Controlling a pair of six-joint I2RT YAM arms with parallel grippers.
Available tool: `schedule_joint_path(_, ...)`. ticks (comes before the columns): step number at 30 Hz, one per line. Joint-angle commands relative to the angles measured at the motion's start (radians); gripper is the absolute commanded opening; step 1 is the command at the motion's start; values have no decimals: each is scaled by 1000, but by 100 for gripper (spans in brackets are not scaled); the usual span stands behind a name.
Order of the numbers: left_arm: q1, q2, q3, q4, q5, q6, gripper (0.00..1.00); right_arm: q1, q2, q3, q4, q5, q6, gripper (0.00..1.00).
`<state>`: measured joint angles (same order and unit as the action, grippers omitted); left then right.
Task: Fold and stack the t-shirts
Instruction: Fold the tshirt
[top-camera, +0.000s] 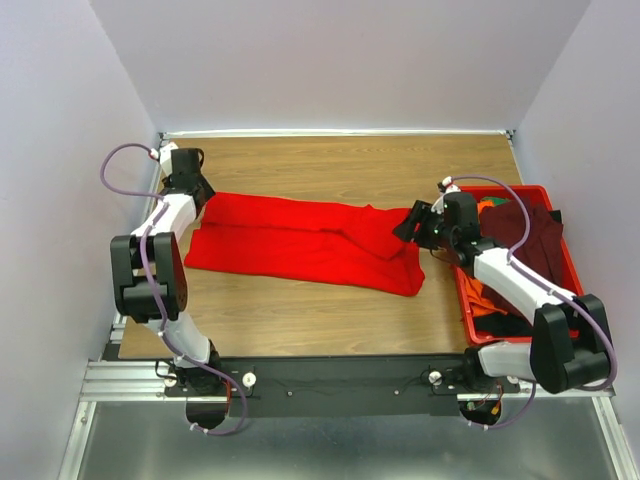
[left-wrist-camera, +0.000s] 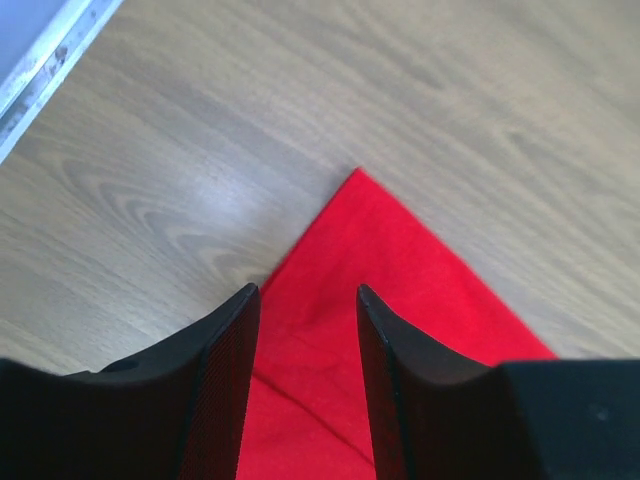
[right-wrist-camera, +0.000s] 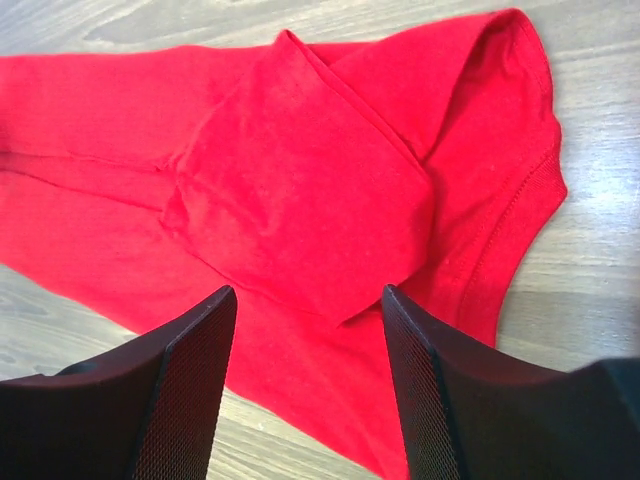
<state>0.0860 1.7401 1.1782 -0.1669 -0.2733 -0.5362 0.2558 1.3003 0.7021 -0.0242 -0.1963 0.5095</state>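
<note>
I should grip the bright red t-shirt (top-camera: 300, 240) with my right gripper by the pointed end of its inward-folded sleeve, near the t-shirt's far edge, to lay the sleeve flat for folding.
A bright red t-shirt (top-camera: 300, 240) lies folded lengthwise across the middle of the wooden table. My left gripper (top-camera: 200, 197) is open above its far left corner; that corner (left-wrist-camera: 370, 260) shows between the black fingers (left-wrist-camera: 225, 350) in the left wrist view. My right gripper (top-camera: 408, 226) is open above the shirt's right end, where a sleeve (right-wrist-camera: 300, 190) is folded inward. The shirt fills the right wrist view, with its neck end (right-wrist-camera: 520, 200) at the right. Orange (top-camera: 490, 300) and dark maroon (top-camera: 530, 235) shirts lie piled in the bin.
A rigid red plastic bin (top-camera: 467, 310) stands at the table's right side under my right arm. Bare wood (top-camera: 350, 165) lies behind the shirt and more in front (top-camera: 300, 320). A metal rail (left-wrist-camera: 45, 70) edges the table at the far left.
</note>
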Motion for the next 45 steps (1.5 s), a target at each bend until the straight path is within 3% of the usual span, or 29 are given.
schedule_joint_path(1,4,-112,-23,40,90,-22,51,5,-1,48,-16,-15,11,67)
schedule_joint_path(4,-8,-105,-11,52,166,-13,51,7,74,97,-19,8,11,67)
schedule_joint_path(12,-54,18,77,18,207,1,47,49,327,350,-22,106,-40,63)
schedule_joint_path(16,-57,58,98,10,240,4,47,56,479,485,-23,109,-89,63)
schedule_joint_path(24,-84,33,127,-25,269,35,45,66,675,603,-22,51,-155,61)
schedule_joint_path(32,-124,-82,87,-14,379,56,45,105,731,639,-20,61,-169,59)
schedule_joint_path(38,-126,-166,49,-3,382,79,45,122,748,636,-20,67,-161,55)
schedule_joint_path(45,-126,-180,28,24,417,88,45,128,738,614,-23,69,-157,35)
